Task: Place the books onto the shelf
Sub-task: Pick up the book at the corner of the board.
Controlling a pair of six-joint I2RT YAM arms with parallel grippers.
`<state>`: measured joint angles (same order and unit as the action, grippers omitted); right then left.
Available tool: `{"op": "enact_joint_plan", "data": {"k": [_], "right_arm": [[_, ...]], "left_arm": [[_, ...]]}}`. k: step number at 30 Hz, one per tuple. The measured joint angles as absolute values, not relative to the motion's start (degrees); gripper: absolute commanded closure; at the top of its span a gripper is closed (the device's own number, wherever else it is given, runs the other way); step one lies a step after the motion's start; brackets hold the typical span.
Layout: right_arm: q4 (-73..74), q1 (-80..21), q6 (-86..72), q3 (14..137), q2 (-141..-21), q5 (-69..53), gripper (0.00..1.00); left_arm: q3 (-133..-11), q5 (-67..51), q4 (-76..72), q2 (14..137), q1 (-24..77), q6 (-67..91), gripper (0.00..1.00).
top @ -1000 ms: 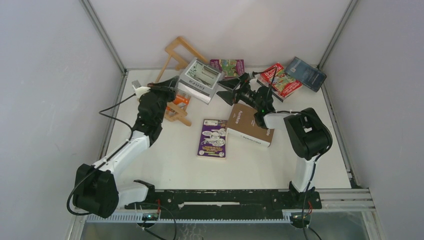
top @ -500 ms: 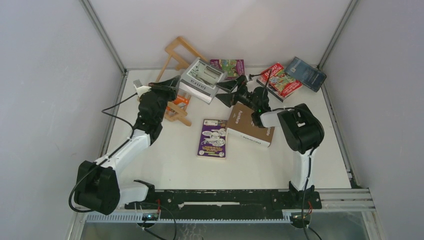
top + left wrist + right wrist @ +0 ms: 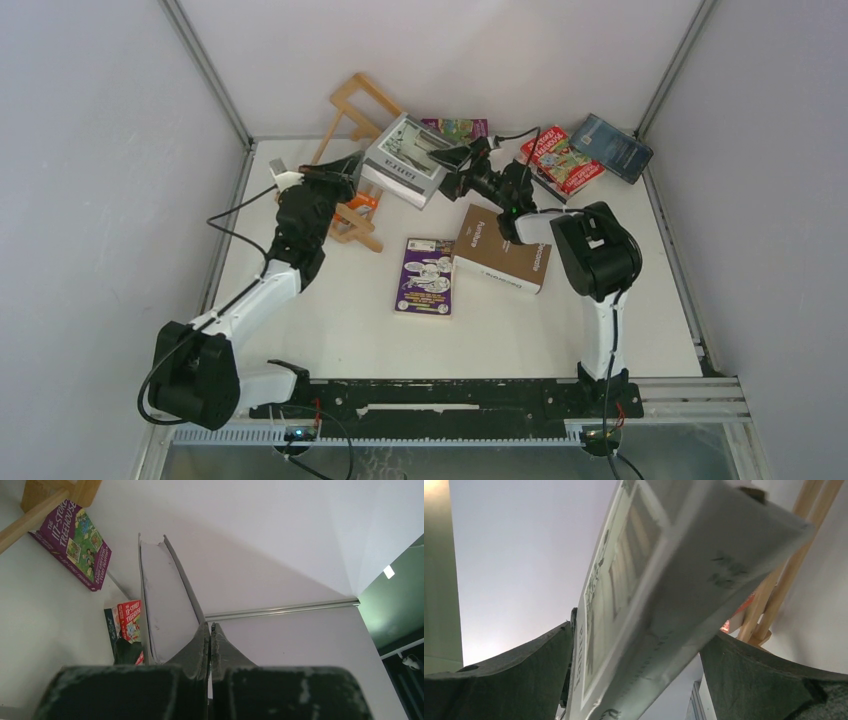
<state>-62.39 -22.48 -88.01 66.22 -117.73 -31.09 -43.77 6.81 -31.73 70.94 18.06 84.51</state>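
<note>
I should next use my right gripper to grab both covers of the thick grey-white book at the book's end away from the shelf (image 3: 436,171). The book's opposite end then stays free to enter the shelf (image 3: 352,105).
A thick grey-white book (image 3: 405,160) is held up in the air by my left gripper, beside the wooden shelf (image 3: 352,105), which lies tipped over with an orange book (image 3: 362,200) in it. My right gripper (image 3: 450,170) is open wide and straddles this book's right end (image 3: 664,580); the book sits skewed between the fingers and touches them. My left gripper (image 3: 345,165) is nearly shut, with the book's cover pinched between its tips (image 3: 210,627). Shelf rails (image 3: 784,580) show behind the book.
A purple book (image 3: 427,277) and a thick brown book (image 3: 500,250) lie flat mid-table. Along the back lie another purple book (image 3: 460,127), a red book (image 3: 560,160) and a dark blue book (image 3: 612,147). Enclosure walls stand close on three sides.
My right gripper has moved left and towards the back, and the grey-white book has shifted slightly right. The left arm has barely moved.
</note>
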Motion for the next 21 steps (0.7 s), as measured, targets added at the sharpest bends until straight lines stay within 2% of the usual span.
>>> {"op": "enact_joint_plan", "data": {"k": [4,9,15,19,21], "right_arm": [[-62.4,-22.5,-88.9,66.7,-119.5,-31.0,0.12],[-62.4,-22.5,-89.6,67.3,-121.3,-31.2,0.46],[-62.7,-22.2,-91.1,70.1,-122.1,-31.7,0.69],[-62.6,-21.9,-90.7,71.0,-122.1,-32.4,0.72],[-62.3,-21.9,-90.6,71.0,-122.1,-32.6,0.72]], "left_arm": [[-42.5,6.3,-32.6,71.0,18.1,85.2,1.0],[-41.8,5.5,-33.4,72.2,18.1,86.0,1.0],[-40.0,5.6,-34.0,72.9,17.5,86.7,1.0],[-39.6,5.5,-34.2,73.1,17.4,87.0,0.98],[-39.3,5.5,-34.3,73.1,17.4,87.1,0.89]]}}
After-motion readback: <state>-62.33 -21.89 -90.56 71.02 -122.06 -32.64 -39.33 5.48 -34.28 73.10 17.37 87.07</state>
